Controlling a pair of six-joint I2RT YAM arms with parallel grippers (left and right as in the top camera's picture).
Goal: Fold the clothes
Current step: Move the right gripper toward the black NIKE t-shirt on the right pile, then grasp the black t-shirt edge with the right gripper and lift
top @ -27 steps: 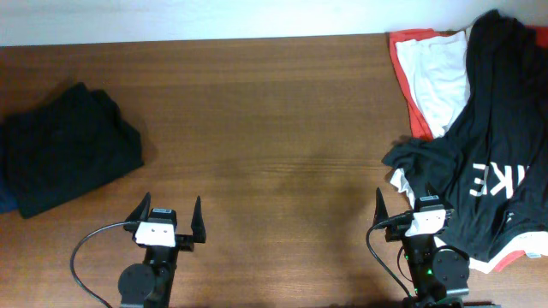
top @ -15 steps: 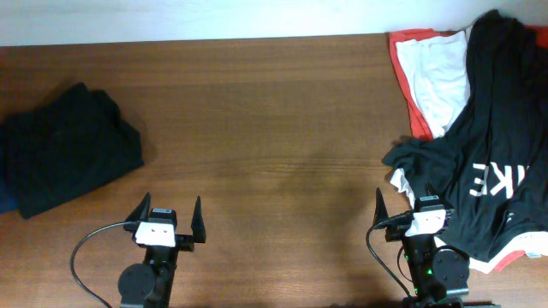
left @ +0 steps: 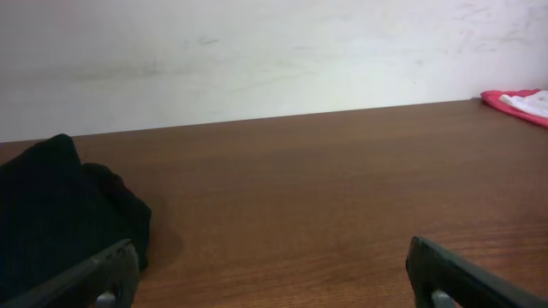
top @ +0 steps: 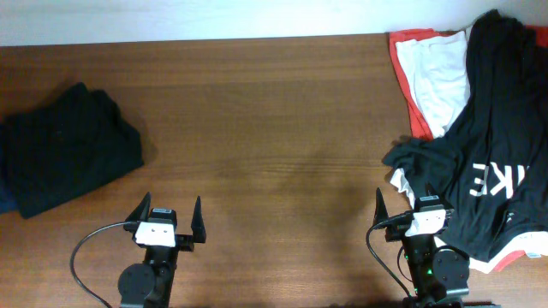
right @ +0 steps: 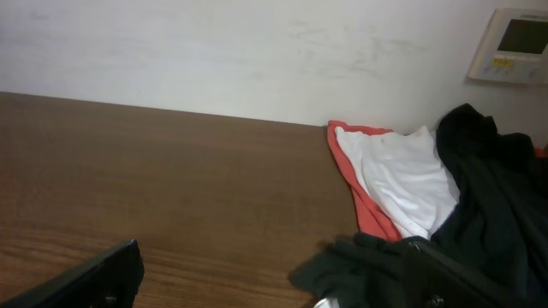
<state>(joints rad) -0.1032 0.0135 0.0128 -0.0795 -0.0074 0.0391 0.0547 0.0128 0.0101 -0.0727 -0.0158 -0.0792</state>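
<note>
My right gripper grips the black T-shirt by its edge nearest the open table next, to spread the T-shirt out for folding.
A large black T-shirt with white lettering (top: 492, 145) lies crumpled at the right of the table, over a white shirt (top: 441, 81) and a red-orange one (top: 402, 60). All three show in the right wrist view: black (right: 488, 214), white (right: 402, 175), red-orange (right: 355, 192). A folded dark shirt (top: 64, 150) lies at the far left, also in the left wrist view (left: 51, 214). My left gripper (top: 168, 216) (left: 270, 278) is open and empty near the front edge. My right gripper (top: 402, 210) (right: 274, 278) is open and empty, its right finger beside the black shirt's edge.
The brown wooden table (top: 274, 128) stretches between the two piles. A white wall (left: 257, 51) runs behind the far edge. A wall control panel (right: 514, 47) hangs at the right. Cables loop beside each gripper.
</note>
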